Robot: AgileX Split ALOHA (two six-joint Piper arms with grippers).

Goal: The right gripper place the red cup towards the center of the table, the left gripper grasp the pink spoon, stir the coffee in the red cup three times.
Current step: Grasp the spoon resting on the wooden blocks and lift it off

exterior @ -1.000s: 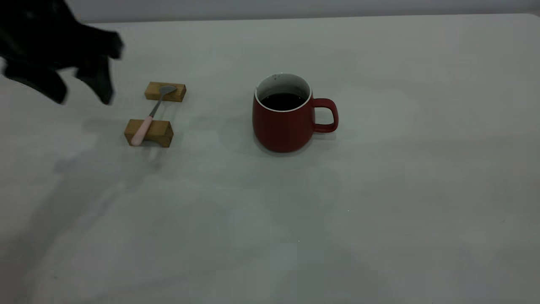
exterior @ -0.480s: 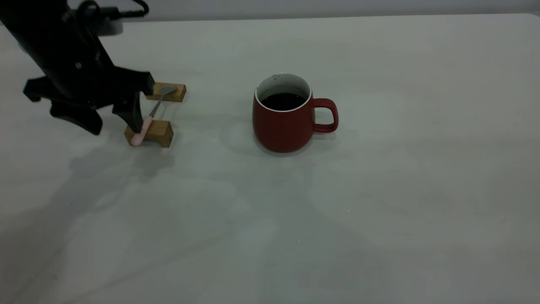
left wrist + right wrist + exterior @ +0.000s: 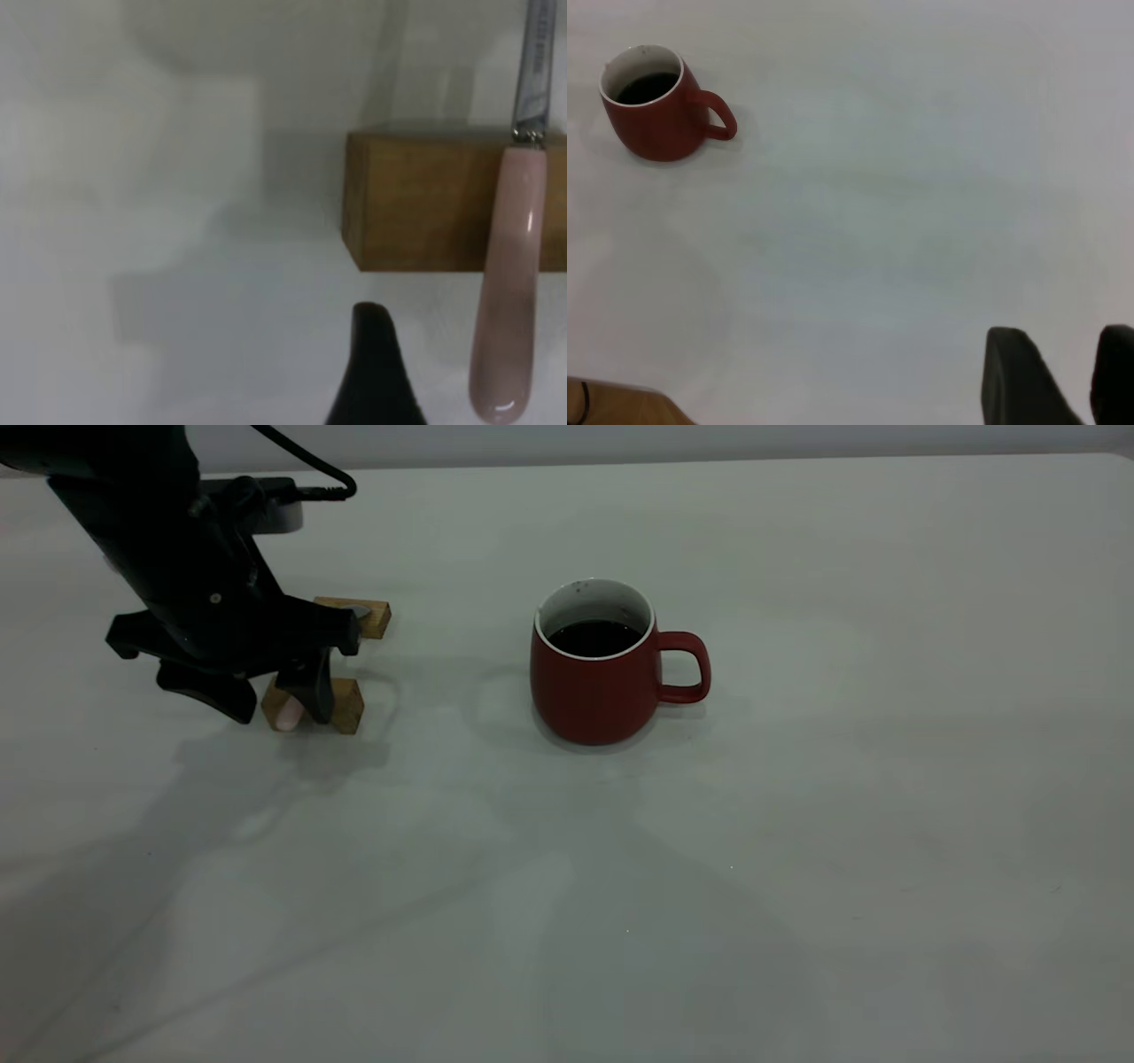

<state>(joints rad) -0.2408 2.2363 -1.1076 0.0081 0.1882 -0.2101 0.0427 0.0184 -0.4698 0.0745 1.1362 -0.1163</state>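
My left gripper's fingers reach down on both sides of the pink handle [image 3: 289, 714] at the near block [image 3: 346, 707]. It is time to close now, which would catch the handle.
The red cup [image 3: 592, 691] stands upright near the middle of the table [image 3: 797, 868], handle to the right, with dark coffee [image 3: 594, 638] inside. The pink spoon [image 3: 509, 292] lies across two tan wooden blocks; only its handle tip [image 3: 284, 714] and part of its bowl show in the exterior view. My left gripper [image 3: 266, 701] is open, low over the near block [image 3: 345, 704], its fingers on either side of the pink handle. One left finger [image 3: 376, 372] shows beside the handle without touching it. My right gripper [image 3: 1063, 354] hovers far from the cup [image 3: 656, 115], partly open and empty.
The far block [image 3: 372, 616] carries the spoon's bowl end, mostly hidden behind the left arm. A cable runs from the left arm [image 3: 177, 558] at the back left. Bare tabletop spreads in front of and to the right of the cup.
The left arm swung in from the far left and came down over the spoon's handle, now covering most of the spoon. The cup and the blocks have not moved.
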